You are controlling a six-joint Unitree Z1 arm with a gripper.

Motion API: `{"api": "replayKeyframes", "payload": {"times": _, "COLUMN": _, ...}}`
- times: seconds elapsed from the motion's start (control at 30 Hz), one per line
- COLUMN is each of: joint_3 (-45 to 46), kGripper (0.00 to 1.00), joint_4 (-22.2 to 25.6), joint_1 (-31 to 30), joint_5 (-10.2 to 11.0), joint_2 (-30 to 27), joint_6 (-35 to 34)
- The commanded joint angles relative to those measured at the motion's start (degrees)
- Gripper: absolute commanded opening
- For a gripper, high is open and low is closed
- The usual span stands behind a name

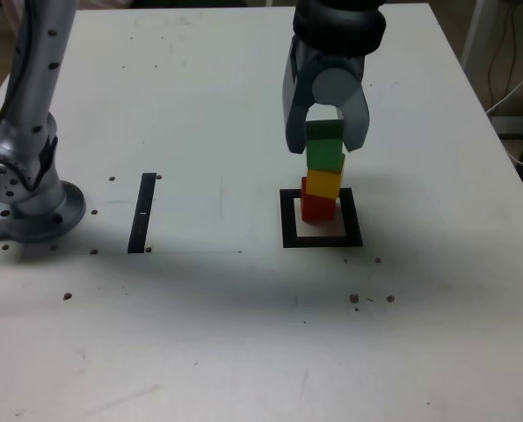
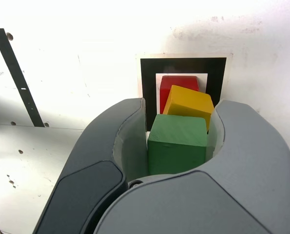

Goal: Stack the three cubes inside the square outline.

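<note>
My gripper is ready to open and needs to do so now, because the green cube's base (image 1: 324, 167) sits on the yellow cube (image 1: 323, 183) in the exterior view.
Inside the square outline (image 1: 289, 220) (image 2: 149, 83) stands a tower of the three cubes. The red cube (image 1: 316, 207) (image 2: 176, 83) is at the bottom and the yellow cube (image 1: 323, 183) (image 2: 189, 103) sits on it, turned a little. The green cube (image 1: 325, 149) (image 2: 177, 144) rests on top. My gripper (image 1: 327, 147) (image 2: 182, 109) comes down from above with one jaw on each side of the green cube. In the wrist view both jaws lie very close to the cube's sides. Whether they still press on it does not show.
A narrow black strip (image 1: 142, 213) (image 2: 15, 73) lies on the white table at the exterior view's left of the outline. The arm's grey base (image 1: 24, 193) stands at the far left. Cables hang beyond the table's right edge (image 1: 507, 149).
</note>
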Motion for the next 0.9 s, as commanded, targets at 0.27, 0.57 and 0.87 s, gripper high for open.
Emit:
{"api": "replayKeyframes", "payload": {"times": 0.27, "joint_3": -0.12, "kGripper": 0.58, "joint_4": -0.17, "joint_1": -0.37, "joint_5": -0.13, "joint_2": 0.32, "joint_6": -0.08}}
{"api": "replayKeyframes", "payload": {"times": 0.57, "joint_3": 0.81, "kGripper": 0.99, "joint_4": -0.2, "joint_1": -0.4, "joint_5": -0.02, "joint_2": -0.33, "joint_6": -0.08}}
{"api": "replayKeyframes", "payload": {"times": 0.87, "joint_3": 1.61, "kGripper": 1.0, "joint_4": -0.11, "joint_1": -0.4, "joint_5": 0.17, "joint_2": -2.35, "joint_6": -0.06}}
